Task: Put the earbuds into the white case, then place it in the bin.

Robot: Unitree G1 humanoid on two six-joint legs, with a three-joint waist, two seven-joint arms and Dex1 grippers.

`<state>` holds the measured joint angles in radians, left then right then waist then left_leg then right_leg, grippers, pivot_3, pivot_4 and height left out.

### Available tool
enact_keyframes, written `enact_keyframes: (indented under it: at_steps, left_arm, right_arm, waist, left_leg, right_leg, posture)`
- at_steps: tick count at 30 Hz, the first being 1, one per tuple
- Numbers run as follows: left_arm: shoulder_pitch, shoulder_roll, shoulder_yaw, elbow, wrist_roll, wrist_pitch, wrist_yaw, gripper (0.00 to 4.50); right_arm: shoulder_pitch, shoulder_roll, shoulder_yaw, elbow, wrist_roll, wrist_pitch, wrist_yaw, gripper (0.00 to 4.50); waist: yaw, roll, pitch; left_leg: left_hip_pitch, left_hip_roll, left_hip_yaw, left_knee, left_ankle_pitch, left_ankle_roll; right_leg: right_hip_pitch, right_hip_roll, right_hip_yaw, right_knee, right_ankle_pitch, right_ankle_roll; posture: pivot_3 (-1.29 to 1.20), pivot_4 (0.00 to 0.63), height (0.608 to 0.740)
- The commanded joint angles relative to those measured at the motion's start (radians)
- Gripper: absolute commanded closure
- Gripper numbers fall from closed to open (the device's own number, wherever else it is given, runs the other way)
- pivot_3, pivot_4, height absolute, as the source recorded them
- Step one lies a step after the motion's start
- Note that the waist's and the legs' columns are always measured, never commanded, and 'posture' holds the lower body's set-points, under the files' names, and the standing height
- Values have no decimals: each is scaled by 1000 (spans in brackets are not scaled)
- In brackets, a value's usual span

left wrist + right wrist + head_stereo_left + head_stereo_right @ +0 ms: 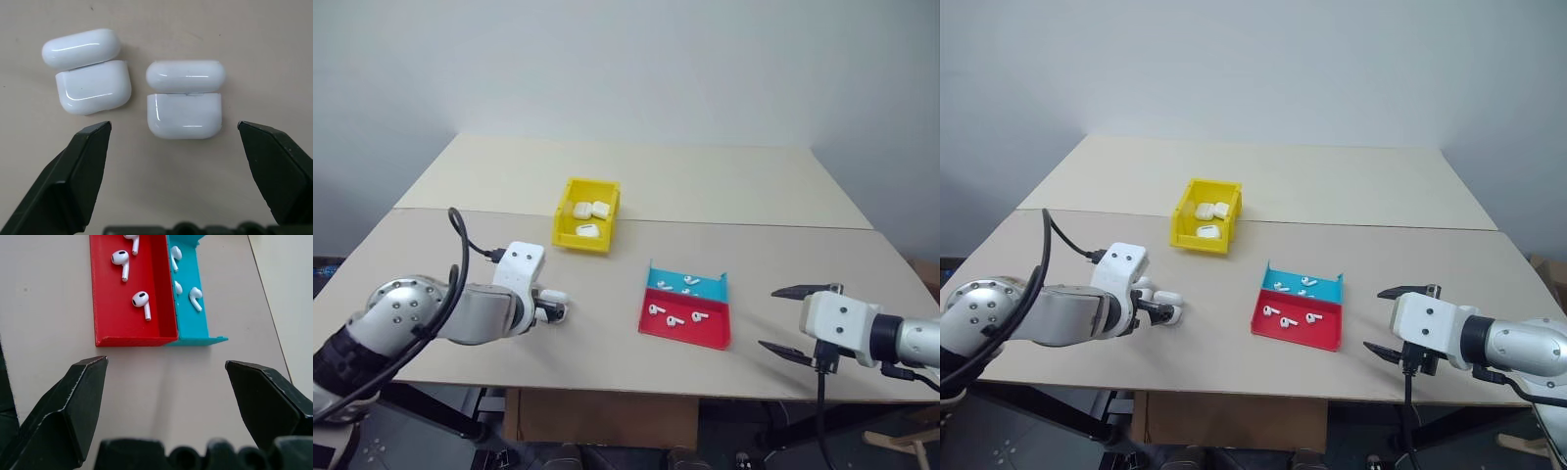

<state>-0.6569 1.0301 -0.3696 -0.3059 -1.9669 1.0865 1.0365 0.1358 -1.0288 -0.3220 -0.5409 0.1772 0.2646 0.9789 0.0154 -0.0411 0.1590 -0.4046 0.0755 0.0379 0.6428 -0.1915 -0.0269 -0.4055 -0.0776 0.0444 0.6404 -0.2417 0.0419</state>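
My left gripper's fingers are still too high above the white case [184,133], so my left gripper should first lower about 3 cm and then close on the white case.
Two white cases lie side by side on the table with their lids swung open. My left gripper [174,125] is open just above them. One white case [185,115] lies beyond the gap between its fingers and the other case [93,85] lies beyond one fingertip. Several earbuds [142,299] lie in the red tray [705,336] and the teal tray [715,286] at mid-table. My right gripper [768,318] hovers open to the right of the trays, holding nothing. The yellow bin [579,241] stands behind, holding three closed white cases.
Two beige tabletops meet along a seam [754,224] that runs under the bin. The front edge [636,387] runs close below both grippers. A black cable [462,245] loops over my left arm.
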Motion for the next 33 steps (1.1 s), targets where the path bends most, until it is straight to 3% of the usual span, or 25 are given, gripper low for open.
enact_keyframes:
  at_steps: [1,15,33]
  left_arm:
    - [-37,-20,7,37,-5,29,11,0]
    - [-102,-81,-29,183,-5,151,-30,0]
    - [-109,-218,-43,259,-5,124,130,0]
  right_arm:
    - [8,14,-35,-43,1,21,-24,33]
    - [66,38,-44,-92,-24,41,-58,33]
    - [85,53,-27,-109,-69,51,-89,33]
  waist:
    - [-1,0,0]
    - [-3,0,0]
    - [-3,0,0]
  left_leg:
    - [0,0,0,0,0,0]
    - [-1,0,-1,0,0,0]
    - [-1,0,-2,0,0,0]
  right_leg:
    - [0,0,0,0,0,0]
    - [0,0,-1,-1,0,0]
    - [0,0,-1,-1,0,0]
  posture:
    - [0,150,740]
    - [0,150,740]
    - [0,150,740]
